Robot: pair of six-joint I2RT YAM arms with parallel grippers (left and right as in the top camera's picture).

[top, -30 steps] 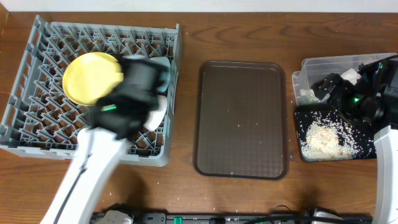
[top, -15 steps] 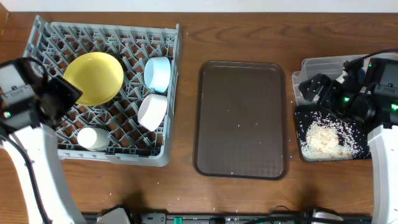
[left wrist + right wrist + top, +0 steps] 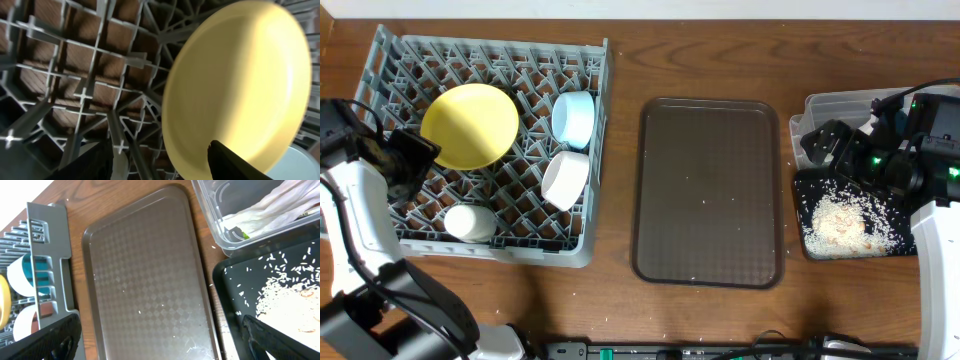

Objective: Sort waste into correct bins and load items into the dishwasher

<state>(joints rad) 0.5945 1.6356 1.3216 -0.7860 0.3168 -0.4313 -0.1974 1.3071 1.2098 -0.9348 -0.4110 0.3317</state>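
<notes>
I need to pinch the yellow plate's rim (image 3: 425, 130) (image 3: 165, 108) next with my left gripper, on the side away from the bowls. The plate's opposite edge then stays free to load between pegs.
The grey dish rack (image 3: 380, 60) holds the yellow plate (image 3: 470, 125) leaning on its pegs, the light blue bowl (image 3: 573, 118), the white bowl (image 3: 565, 180) and the white cup (image 3: 470, 222). My left gripper (image 3: 418, 158) is open and empty at the plate's left edge. In the left wrist view its tips (image 3: 160, 165) frame the plate (image 3: 240, 85). My right gripper (image 3: 823, 145) is open and empty over the clear tub (image 3: 840, 105) and black tray (image 3: 800, 200). The tub (image 3: 215, 210) holds the napkin (image 3: 280, 205) and green wrapper (image 3: 243, 234). Rice crumbs (image 3: 285, 295) lie in the black tray.
The dark brown serving tray (image 3: 710, 190) lies between the rack and the bins, with a few tiny specks on it. A few crumbs are scattered on the wooden table near the front edge. My left arm runs along the rack's left side.
My left arm has swung from over the rack to its left edge, leaving the yellow plate standing in the rack. The right gripper shifted slightly left.
</notes>
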